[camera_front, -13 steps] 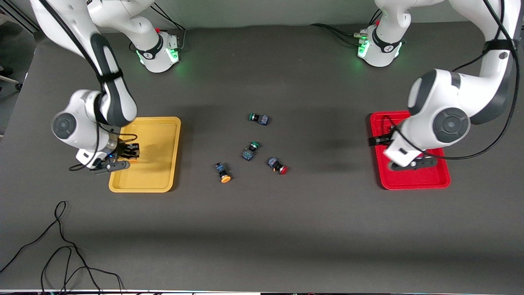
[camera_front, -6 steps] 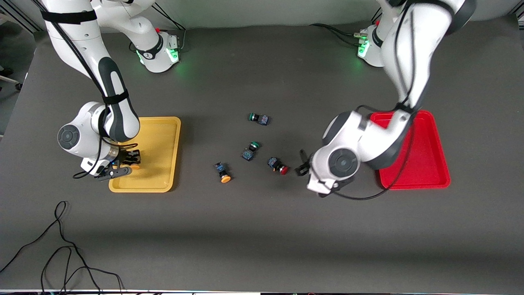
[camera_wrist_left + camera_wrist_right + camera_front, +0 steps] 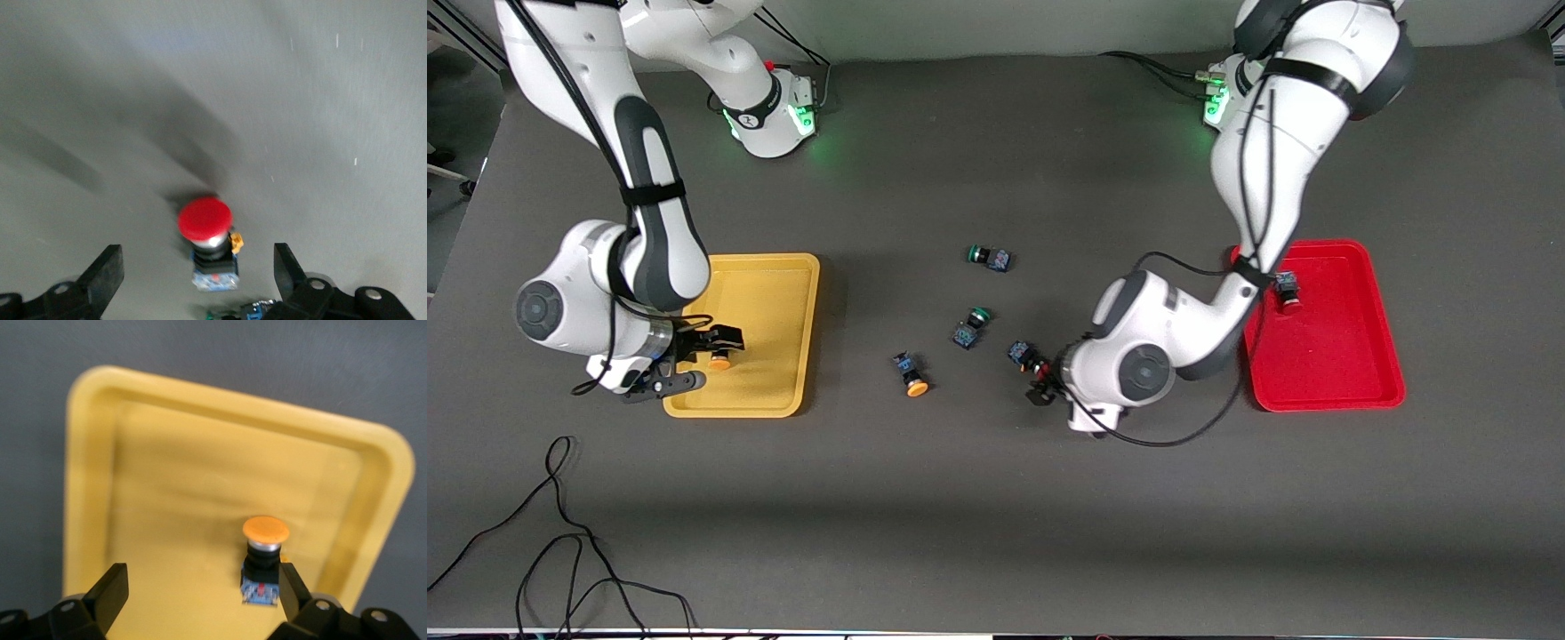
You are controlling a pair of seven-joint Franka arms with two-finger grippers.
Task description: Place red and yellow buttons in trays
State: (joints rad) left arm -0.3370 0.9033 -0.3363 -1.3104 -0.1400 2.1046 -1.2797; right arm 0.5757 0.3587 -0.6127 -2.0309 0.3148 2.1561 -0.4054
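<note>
My left gripper lowers, then closes, since my fingers hang short of the red button, above the table, and closing now would miss.
A yellow button [image 3: 719, 361] [image 3: 265, 543] lies in the yellow tray [image 3: 783, 293] [image 3: 200, 480], close beside one finger of my open right gripper [image 3: 699, 359] [image 3: 200, 587], which hangs low over that tray with nothing held. One red button [image 3: 1287, 294] lies in the red tray [image 3: 1352, 356]. Another red button [image 3: 1035, 361] [image 3: 208, 230] lies on the table mat, and my open left gripper [image 3: 1042, 380] [image 3: 197, 270] is over it, a finger on either side and apart from it. A second yellow button [image 3: 912, 375] lies on the mat nearer the right arm's end.
Two green-capped switches [image 3: 989, 257] [image 3: 971, 324] lie on the mat mid-table, one close beside the red button under my left gripper. Black cable [image 3: 560, 533] loops on the mat near the front camera at the right arm's end.
My right gripper has opened and let the yellow button go in the yellow tray. The left arm has swung from the red tray to over the red button on the mat.
</note>
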